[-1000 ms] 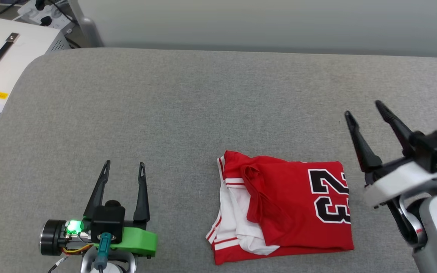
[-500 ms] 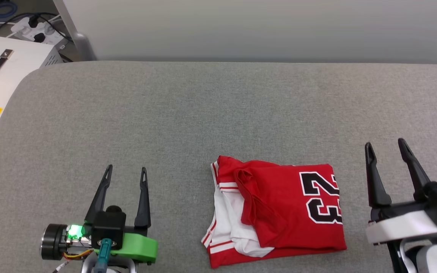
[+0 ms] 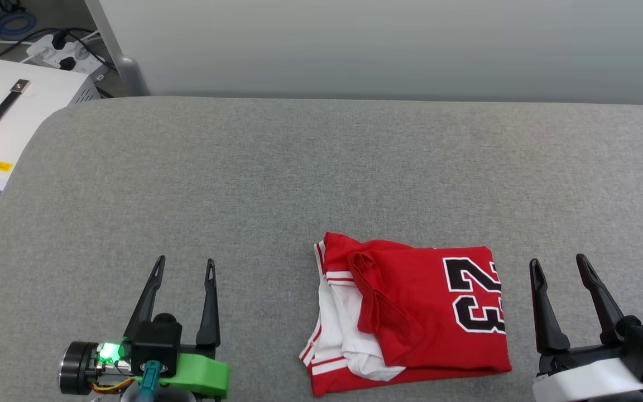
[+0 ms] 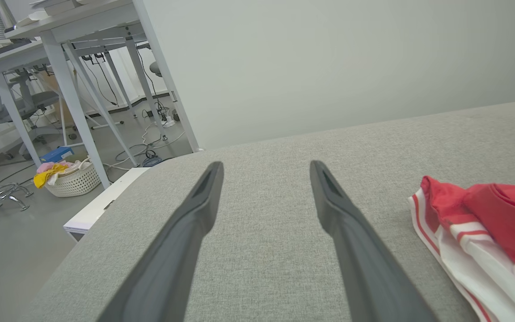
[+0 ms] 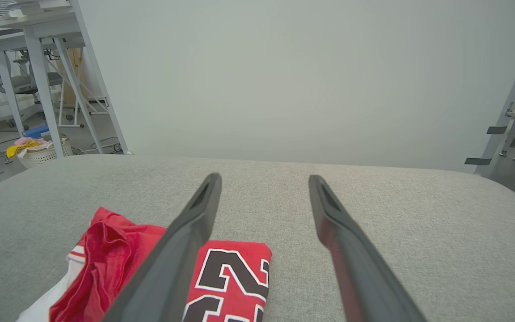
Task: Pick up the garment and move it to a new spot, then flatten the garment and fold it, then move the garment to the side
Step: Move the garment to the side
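Note:
The folded garment (image 3: pixel 399 301) needs to go to the side. My right gripper next needs to pinch the garment by its folded edge beside the black "23" to move it there.
The garment (image 3: pixel 411 312) lies folded into a rough rectangle on the grey padded table (image 3: pixel 299 178), near its front edge and right of centre. It is red with a black "23", and white sleeve fabric with striped trim shows at its left side. My left gripper (image 3: pixel 185 268) rests open well to the garment's left, nothing between its fingers. My right gripper (image 3: pixel 557 263) stands open just right of the garment, apart from it. The left wrist view has the garment (image 4: pixel 476 232) at the right of my left gripper (image 4: pixel 264 167). In the right wrist view the garment (image 5: pixel 235 273) lies at lower left.
A white case (image 3: pixel 3 111) with a black handle sits off the table's far-left corner, with a power strip and cables (image 3: pixel 65 50) behind it. A pale wall runs along the table's back edge. Desk legs and a laundry basket (image 4: pixel 67 179) stand on the floor to the left.
My right gripper has drawn back from beside the garment's far-right corner toward the lower right. The camera has tilted, shifting the whole picture down. The garment and left gripper stay put.

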You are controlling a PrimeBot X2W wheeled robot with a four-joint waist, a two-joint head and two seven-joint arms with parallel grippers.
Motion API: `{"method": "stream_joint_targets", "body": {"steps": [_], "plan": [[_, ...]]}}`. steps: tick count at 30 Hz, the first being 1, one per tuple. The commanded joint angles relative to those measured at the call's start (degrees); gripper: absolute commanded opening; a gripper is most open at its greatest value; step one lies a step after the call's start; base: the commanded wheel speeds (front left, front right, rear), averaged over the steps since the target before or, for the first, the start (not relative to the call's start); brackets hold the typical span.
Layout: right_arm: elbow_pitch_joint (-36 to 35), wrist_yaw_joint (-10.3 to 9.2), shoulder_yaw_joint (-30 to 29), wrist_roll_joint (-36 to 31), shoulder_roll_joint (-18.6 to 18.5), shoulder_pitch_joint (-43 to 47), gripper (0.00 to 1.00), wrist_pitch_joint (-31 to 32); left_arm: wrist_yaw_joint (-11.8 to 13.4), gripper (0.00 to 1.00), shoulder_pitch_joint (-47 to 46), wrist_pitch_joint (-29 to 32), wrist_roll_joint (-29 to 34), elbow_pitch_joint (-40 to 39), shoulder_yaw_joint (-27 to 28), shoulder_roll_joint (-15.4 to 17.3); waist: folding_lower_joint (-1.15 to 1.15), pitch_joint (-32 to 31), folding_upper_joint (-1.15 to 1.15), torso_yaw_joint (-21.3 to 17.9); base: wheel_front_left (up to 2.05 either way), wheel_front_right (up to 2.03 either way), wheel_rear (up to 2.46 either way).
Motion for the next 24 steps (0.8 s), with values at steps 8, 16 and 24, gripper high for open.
{"method": "stream_joint_targets", "body": {"steps": [8,16,24], "plan": [[-0.1,-0.04,-0.4,0.7,-2.0,-2.3,1.00,-0.5,-0.5,1.00,0.6,-0.3,0.0,0.7,0.5,-0.3,0.00,0.3,0.00,0.1,0.00,0.00,0.00],[-1.1,-0.04,0.1,5.3,-11.2,-13.7,1.00,7.9,-0.9,1.00,-0.2,-0.3,0.2,0.9,0.5,-0.6,0.00,1.1,0.00,0.6,0.00,0.00,0.00],[1.1,-0.04,8.4,24.8,-23.8,-22.8,1.00,37.7,-1.2,1.00,-1.3,-0.3,0.4,0.9,0.5,-0.9,0.00,2.8,0.00,1.5,0.00,0.00,0.00]]}}
